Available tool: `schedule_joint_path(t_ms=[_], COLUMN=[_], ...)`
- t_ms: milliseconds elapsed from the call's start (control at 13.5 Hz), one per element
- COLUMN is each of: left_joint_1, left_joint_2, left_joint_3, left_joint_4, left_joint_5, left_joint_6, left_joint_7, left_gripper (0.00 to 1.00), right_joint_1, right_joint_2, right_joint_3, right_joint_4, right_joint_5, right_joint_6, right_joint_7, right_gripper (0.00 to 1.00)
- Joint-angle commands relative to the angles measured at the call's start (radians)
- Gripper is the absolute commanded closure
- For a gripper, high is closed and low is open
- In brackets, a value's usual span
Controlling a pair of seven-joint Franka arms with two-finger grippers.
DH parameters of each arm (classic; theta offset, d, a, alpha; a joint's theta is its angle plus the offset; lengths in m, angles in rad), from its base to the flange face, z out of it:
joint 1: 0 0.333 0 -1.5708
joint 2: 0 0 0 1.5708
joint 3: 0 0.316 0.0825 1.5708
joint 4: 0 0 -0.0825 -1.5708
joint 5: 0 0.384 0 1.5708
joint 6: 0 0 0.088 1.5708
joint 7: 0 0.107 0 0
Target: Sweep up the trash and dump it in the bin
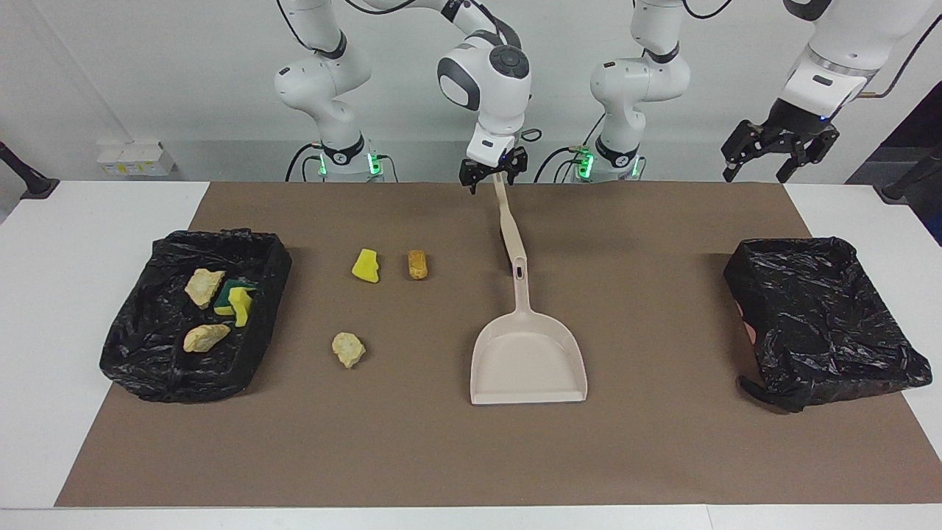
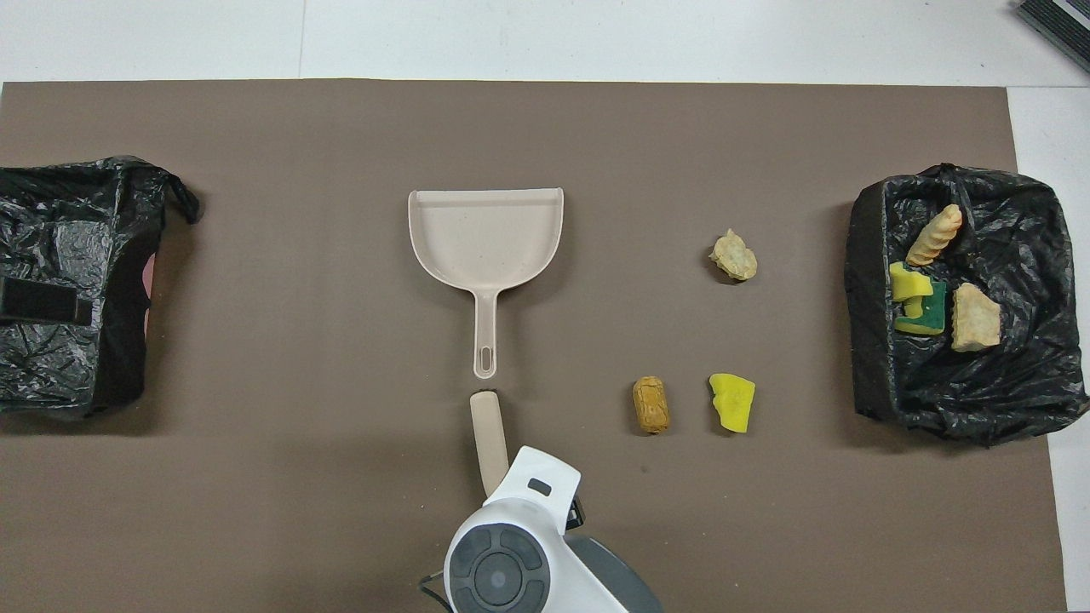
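The left gripper grabs the dustpan by its slim handle (image 2: 485,335) next, since the dustpan spreads into a broad scoop (image 2: 485,240), far wider than the handle.
Three pieces of trash lie on the brown mat: a yellow sponge (image 1: 366,266) (image 2: 732,402), an orange-brown lump (image 1: 417,264) (image 2: 651,405) and a pale wrinkly lump (image 1: 348,349) (image 2: 734,255). The black-lined bin (image 1: 147,368) (image 2: 979,400) at the right arm's end holds several more pieces. The beige dustpan (image 1: 528,361) (image 2: 485,234) lies mid-mat, and the brush (image 1: 508,221) (image 2: 487,434) lies in line with its handle, nearer to the robots. My right gripper (image 1: 493,173) hangs open and holds nothing, over the brush handle's robot-side end. My left gripper (image 1: 765,165) waits open, high over the left arm's end of the table.
A second black-lined bin (image 1: 824,316) (image 2: 68,281) stands at the left arm's end of the mat, with no trash showing in it. The white table (image 1: 73,221) borders the mat on all sides but the robots' side.
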Motion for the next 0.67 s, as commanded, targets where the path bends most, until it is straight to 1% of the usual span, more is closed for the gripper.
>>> schedule_joint_path(t_ms=[0,74,222,370,444,518,592], left_joint_1=[-0.015,-0.041,-0.062,-0.119,-0.149,-0.177,-0.205], left_joint_2=[-0.007,0.005,0.036,0.111,0.135,0.152,0.157], left_joint_3=[-0.010,-0.011,-0.014,-0.014,-0.016,-0.014,-0.016], left_joint_4=[0.005,-0.003,-0.006,-0.012,-0.027,-0.051,-0.077], left_joint_5=[0.012,0.010,0.012,0.012,0.012,0.012,0.010], left_joint_6=[-0.005,0.007,0.056,0.157,0.215,0.279,0.315], left_joint_7=[-0.007,-0.007,-0.042,-0.160,-0.217,-0.272,-0.310], left_gripper=[0.00,0.00,0.00,0.00,0.00,0.00,0.00], right_joint_1=[0.047,0.051,0.059,0.076,0.078,0.078,0.078], right_joint_2=[0.006,0.013,0.015,0.030,0.032,0.032,0.030], right_joint_3=[-0.002,-0.004,-0.002,-0.004,-0.002,-0.002,-0.002], right_joint_4=[-0.062,-0.073,-0.087,-0.100,-0.104,-0.104,-0.105], right_joint_5=[0.021,0.023,0.023,0.023,0.023,0.024,0.024], right_joint_6=[0.096,0.128,0.139,0.168,0.173,0.174,0.174], right_joint_7=[0.047,0.052,0.056,0.058,0.061,0.061,0.061], right_gripper=[0.00,0.00,0.00,0.00,0.02,0.06,0.15])
